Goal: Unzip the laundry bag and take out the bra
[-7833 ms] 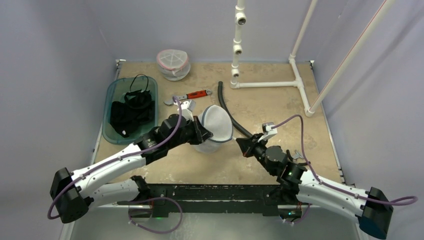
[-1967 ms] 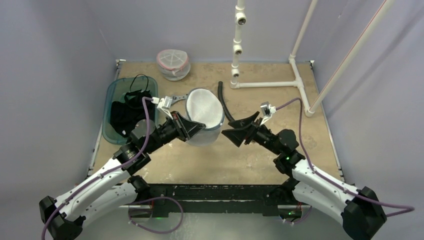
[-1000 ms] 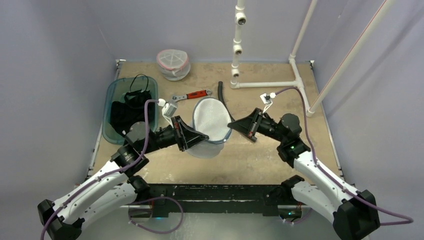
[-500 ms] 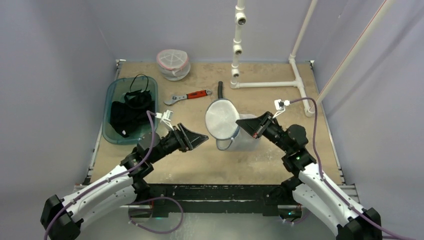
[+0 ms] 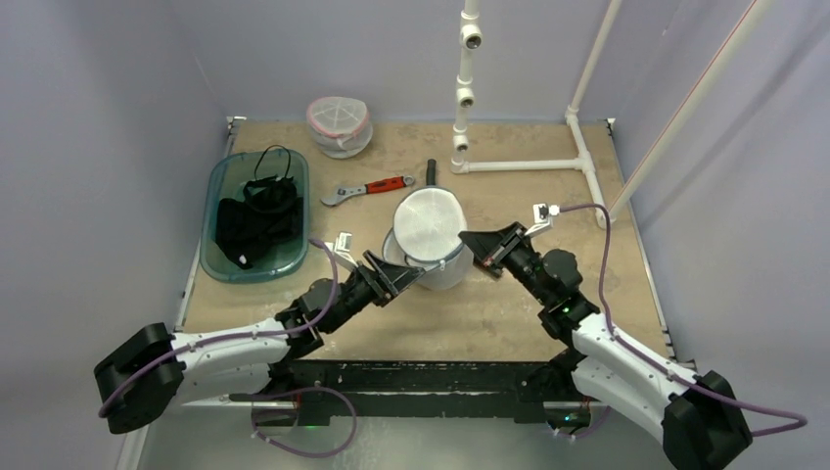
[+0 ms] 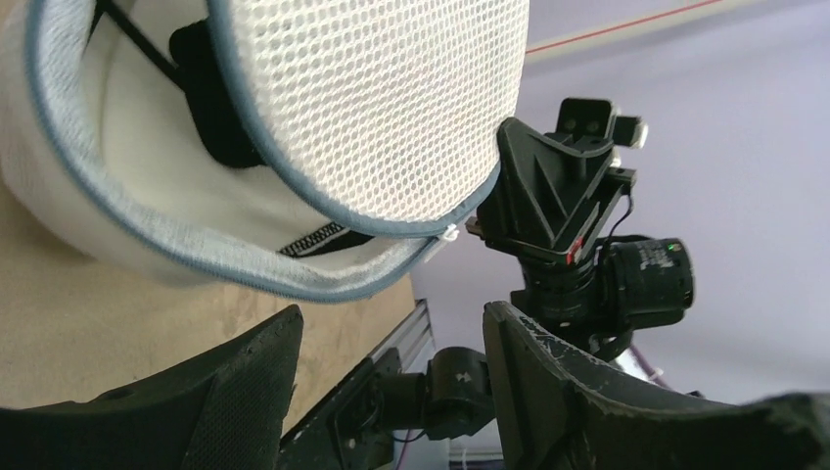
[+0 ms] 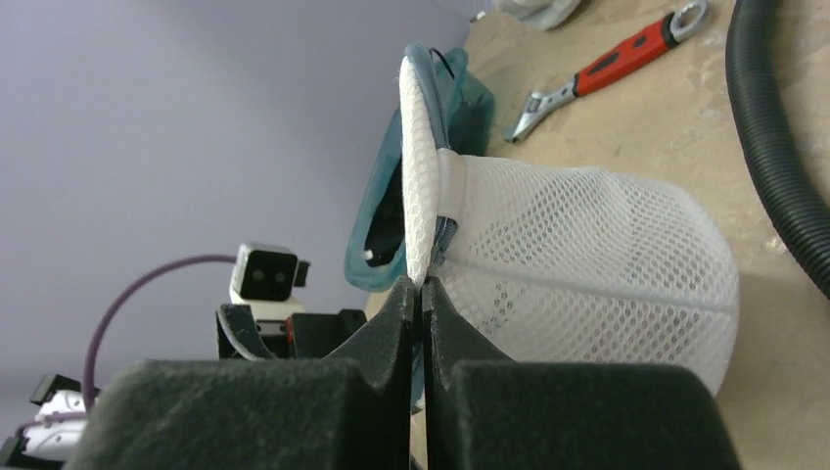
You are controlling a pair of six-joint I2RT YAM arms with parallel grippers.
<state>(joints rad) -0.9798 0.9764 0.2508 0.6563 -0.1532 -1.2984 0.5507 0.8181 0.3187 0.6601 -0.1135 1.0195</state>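
Observation:
My left gripper reaches the bag next and grips its zipper seam (image 5: 421, 264) (image 6: 394, 264) beside the white pull, leaving the pull free to be drawn.
The white mesh laundry bag (image 5: 432, 243) stands mid-table, its round lid (image 5: 428, 221) tilted up. My right gripper (image 5: 471, 246) is shut on the lid's blue-trimmed edge (image 7: 421, 279), at the bag's right side. In the left wrist view the lid (image 6: 391, 98) gapes away from the bag's body (image 6: 147, 225). A piece of the black bra (image 6: 207, 93) shows inside the gap, and a white zipper pull (image 6: 450, 233) hangs at the seam. My left gripper (image 5: 394, 278) is open, just below and in front of the bag's opening, with nothing between its fingers (image 6: 264, 362).
A teal bin (image 5: 217, 186) holding black garments sits at the left. A red-handled wrench (image 5: 368, 187) and a black hose (image 5: 431, 172) lie behind the bag. Another mesh bag (image 5: 340, 125) is at the back, and a white pipe frame (image 5: 529, 164) at the back right.
My left gripper let go of the bag, opened, and swung in low below it. The right gripper shut on the lid's edge and drew the bag to the right.

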